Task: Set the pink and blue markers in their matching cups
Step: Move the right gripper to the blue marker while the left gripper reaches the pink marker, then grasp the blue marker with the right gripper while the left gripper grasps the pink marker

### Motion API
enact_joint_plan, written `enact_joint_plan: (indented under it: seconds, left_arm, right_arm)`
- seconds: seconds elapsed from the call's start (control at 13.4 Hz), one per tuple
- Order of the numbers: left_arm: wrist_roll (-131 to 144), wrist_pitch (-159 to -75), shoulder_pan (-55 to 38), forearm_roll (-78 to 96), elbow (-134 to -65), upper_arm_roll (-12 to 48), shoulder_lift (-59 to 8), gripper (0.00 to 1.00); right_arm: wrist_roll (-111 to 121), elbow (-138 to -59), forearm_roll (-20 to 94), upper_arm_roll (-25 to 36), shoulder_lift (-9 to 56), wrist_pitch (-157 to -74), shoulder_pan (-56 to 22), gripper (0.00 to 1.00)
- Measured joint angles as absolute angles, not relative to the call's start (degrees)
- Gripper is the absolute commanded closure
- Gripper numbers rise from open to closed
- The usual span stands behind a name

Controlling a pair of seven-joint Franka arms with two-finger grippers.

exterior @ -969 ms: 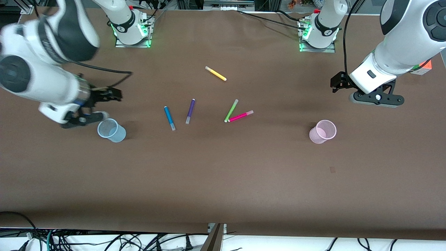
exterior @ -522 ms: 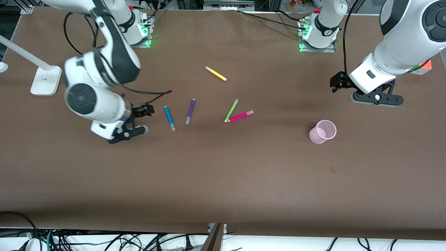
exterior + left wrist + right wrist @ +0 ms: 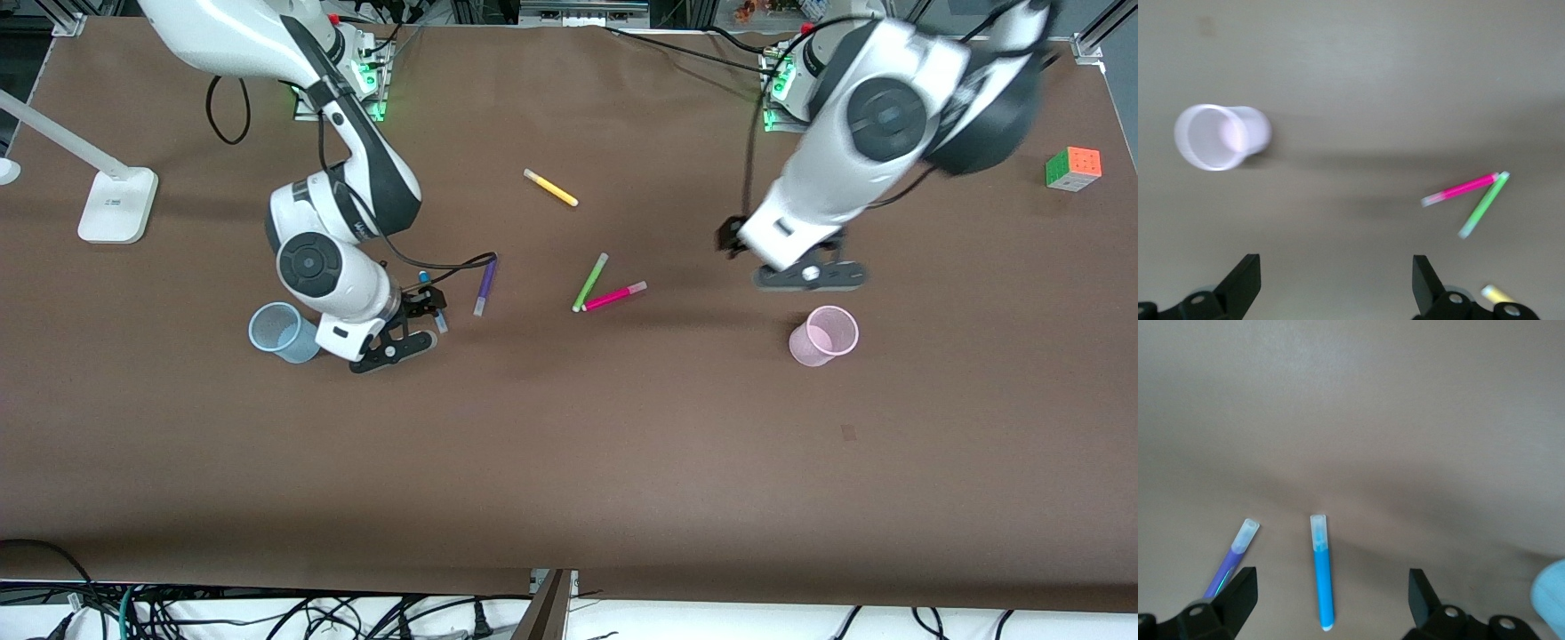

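Note:
The robot's right gripper will next grab the blue marker by its body [image 3: 1322, 566] beside the cap, so that the marker can get into its matching cup [image 3: 1549, 593].
The blue marker [image 3: 1323, 577] lies flat on the brown table, in line with the gap of my open right gripper [image 3: 1330, 587]. In the front view the right gripper [image 3: 396, 345] hovers low over it and hides most of the blue marker [image 3: 425, 279]. The light blue cup [image 3: 283, 332] stands beside that gripper, toward the right arm's end. The pink marker [image 3: 614, 296] lies touching the green marker [image 3: 589, 282] mid-table. My left gripper [image 3: 807, 276] is open and empty, above the table just farther from the front camera than the pink cup [image 3: 824, 335]. The left wrist view shows the pink cup [image 3: 1221, 137] and the pink marker [image 3: 1458, 190].
A purple marker [image 3: 484, 284] lies close beside the blue one. A yellow marker [image 3: 550, 188] lies nearer the bases. A colour cube [image 3: 1073, 168] sits at the left arm's end, and a white lamp base [image 3: 116, 206] at the right arm's end.
The right arm swung from beside the light blue cup to over the blue marker. In the last half second the left arm moved from the table's end toward the middle, uncovering the cube.

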State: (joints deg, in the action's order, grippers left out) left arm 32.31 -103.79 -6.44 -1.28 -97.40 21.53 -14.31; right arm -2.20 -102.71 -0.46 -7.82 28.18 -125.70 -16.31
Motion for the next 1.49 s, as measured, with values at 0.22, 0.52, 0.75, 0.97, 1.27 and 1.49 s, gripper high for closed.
enact_joint_plan:
  seconds: [0.22,0.52,0.75,0.97,1.27,1.49]
  left_arm:
    - [39.07,-110.12,-8.03,-1.28,-97.41,22.38,-20.93,0.00]
    - [46.12,-115.03,-10.51,-1.28,-97.37,22.43,-25.90,0.00]
    - [47.85,-116.07,-11.93,-5.93,-97.49,22.50,-28.38,0.00]
    - [47.45,-116.24,-15.54,-16.38,-97.77,22.67,-30.70,0.00]
    - [34.94,-119.73,-18.09,-19.21,-97.90,22.62,-34.54,0.00]
    - [21.07,-120.31,-17.07,-19.23,-97.88,22.38,-34.95,0.00]
  right_arm:
    - [-2.20,-108.95,-0.46,-7.82,28.80,-134.90,-17.02,0.00]
    - [-2.20,-111.03,-0.46,-7.80,31.54,-140.92,-17.56,0.00]
    - [-2.20,-111.11,-0.46,-7.79,32.72,-141.71,-17.99,0.01]
    - [-2.20,-111.71,-0.46,-7.78,32.93,-142.77,-18.16,0.27]
    - [-2.20,-111.89,-0.47,-7.78,33.13,-143.00,-18.50,0.74]
    - [-2.20,-111.90,-0.47,-7.78,33.13,-143.02,-18.51,0.93]
